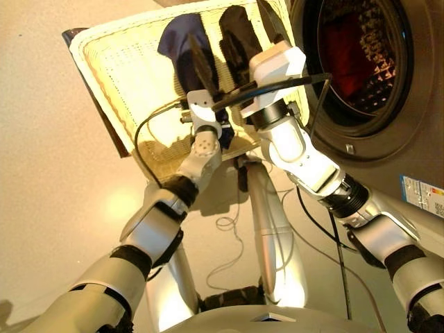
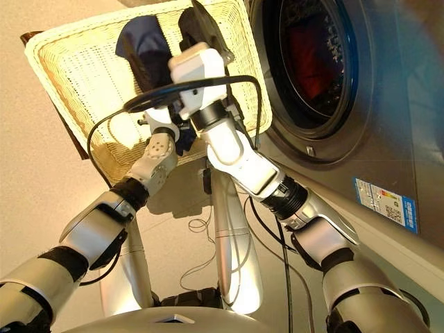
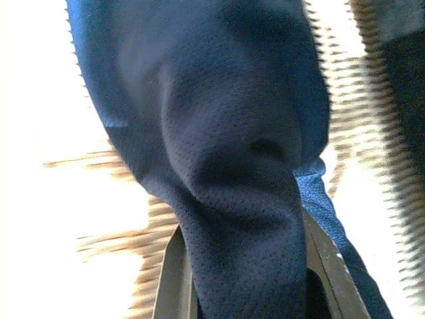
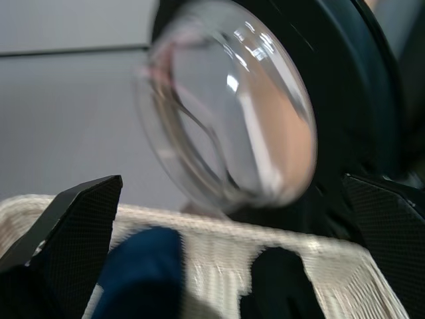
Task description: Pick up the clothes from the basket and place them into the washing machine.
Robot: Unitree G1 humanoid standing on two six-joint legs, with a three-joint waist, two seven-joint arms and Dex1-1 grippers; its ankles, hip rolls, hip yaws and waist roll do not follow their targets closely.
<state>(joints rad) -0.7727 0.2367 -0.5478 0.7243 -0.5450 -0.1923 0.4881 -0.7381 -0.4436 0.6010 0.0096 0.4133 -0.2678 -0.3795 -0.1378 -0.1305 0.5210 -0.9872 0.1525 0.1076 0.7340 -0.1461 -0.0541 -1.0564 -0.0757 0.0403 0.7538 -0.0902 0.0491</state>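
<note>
The robot's right gripper will load the washing machine, so next it will grab the black garment by a fold of its cloth (image 1: pixel 241 43) (image 4: pixel 280 287).
The cream wicker basket (image 1: pixel 121 76) stands tilted beside the washing machine (image 1: pixel 388 132). A navy garment (image 1: pixel 179 43) and a black garment (image 1: pixel 239 38) lie at its far side. My left gripper (image 1: pixel 202 68) reaches into the basket and is shut on the navy garment (image 3: pixel 226 166), which bunches between its fingers. Above the black garment, my right gripper (image 4: pixel 232 186) stands open with nothing between its fingers (image 4: pixel 80 226). A red-orange garment (image 1: pixel 347 45) lies inside the drum. The glass porthole door (image 4: pixel 226 113) hangs open just beyond the basket's rim.
A dark stand (image 1: pixel 104 114) shows under the basket's left edge. Black cables (image 1: pixel 277 87) loop across my right wrist and hang down between my arms. A sticker (image 1: pixel 422 195) sits low on the machine's front. Beige floor (image 1: pixel 41 173) lies to the left.
</note>
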